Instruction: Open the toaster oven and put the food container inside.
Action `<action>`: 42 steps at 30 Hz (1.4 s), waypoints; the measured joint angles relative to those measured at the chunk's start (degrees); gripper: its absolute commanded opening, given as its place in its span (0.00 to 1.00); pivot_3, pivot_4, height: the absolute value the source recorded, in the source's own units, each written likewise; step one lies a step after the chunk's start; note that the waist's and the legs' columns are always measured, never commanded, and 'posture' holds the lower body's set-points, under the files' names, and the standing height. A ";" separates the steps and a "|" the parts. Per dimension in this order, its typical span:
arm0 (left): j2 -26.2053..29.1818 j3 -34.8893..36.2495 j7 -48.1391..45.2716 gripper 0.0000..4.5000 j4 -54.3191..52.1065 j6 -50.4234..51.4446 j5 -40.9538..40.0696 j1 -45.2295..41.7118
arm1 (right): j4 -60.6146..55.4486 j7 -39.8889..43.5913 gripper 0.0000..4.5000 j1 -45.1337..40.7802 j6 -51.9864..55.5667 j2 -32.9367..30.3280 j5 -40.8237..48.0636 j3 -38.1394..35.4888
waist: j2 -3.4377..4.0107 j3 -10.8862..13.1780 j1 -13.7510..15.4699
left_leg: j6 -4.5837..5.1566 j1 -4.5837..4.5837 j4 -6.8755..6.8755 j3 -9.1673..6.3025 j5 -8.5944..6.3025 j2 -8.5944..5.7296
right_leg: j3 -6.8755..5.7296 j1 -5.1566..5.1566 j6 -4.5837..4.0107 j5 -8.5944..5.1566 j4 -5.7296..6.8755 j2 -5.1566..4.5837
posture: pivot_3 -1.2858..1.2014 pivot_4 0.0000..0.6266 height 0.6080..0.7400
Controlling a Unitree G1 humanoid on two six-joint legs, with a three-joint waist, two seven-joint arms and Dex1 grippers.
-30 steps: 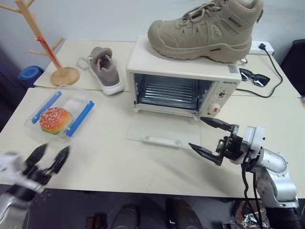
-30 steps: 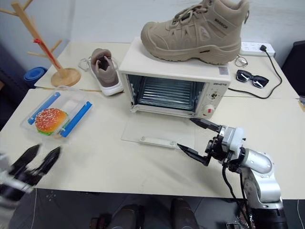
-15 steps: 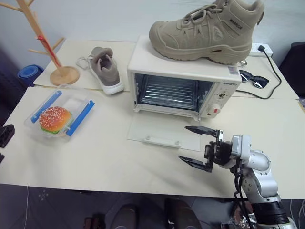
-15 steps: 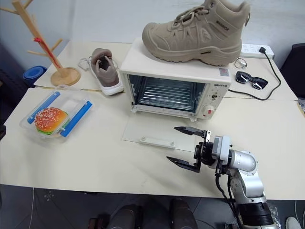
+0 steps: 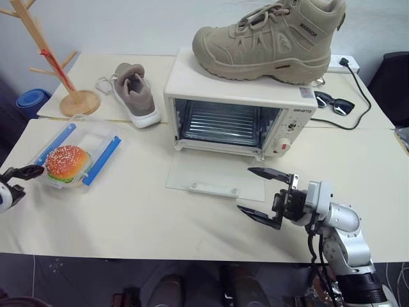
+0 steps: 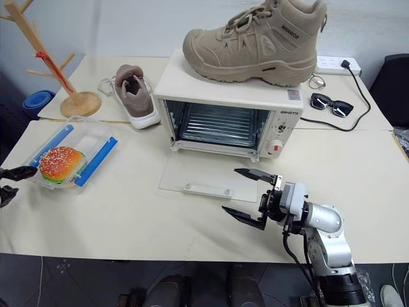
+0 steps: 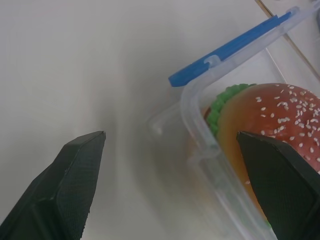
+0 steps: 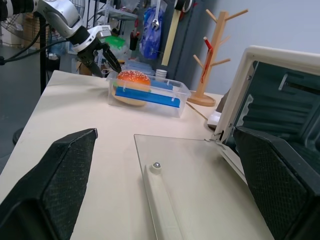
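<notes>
My left gripper's fingers are on both sides of the container's corner wall (image 5: 43, 180), one beside the burger, so it is time to close.
The cream-white toaster oven (image 5: 238, 105) stands mid-table with its glass door (image 5: 216, 180) folded flat onto the table and its wire rack showing. The food container (image 5: 71, 158), clear with blue clips and a burger inside, lies at the left. My left gripper (image 5: 25, 180) hovers open at the container's near-left corner; in the left wrist view that corner (image 7: 200, 117) sits between the spread fingers. My right gripper (image 5: 246, 190) is open and empty, pointing left, just off the door's front right corner.
A tan boot (image 5: 268, 35) rests on top of the oven. A grey sneaker (image 5: 133, 93) and a wooden peg stand (image 5: 57, 64) sit behind the container. Sunglasses (image 5: 333, 102) and a black cable (image 5: 364, 89) lie to the oven's right.
My left gripper has moved from the table's front edge out to the left and up to the container's corner. The right gripper swung slightly left early on, then held still. The view has shifted.
</notes>
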 measured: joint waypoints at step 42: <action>-9.50 -39.19 -25.48 0.04 -20.07 22.44 11.75 -35.69 | -8.30 -11.75 1.00 14.98 2.44 -6.38 -3.27 -8.50 | -0.18 0.12 0.22 | -0.18 -0.14 0.24 0.07 0.11 0.02 | 0.15 -0.13 0.02 0.01 0.50 0.27 | 0.52 0.24 1.00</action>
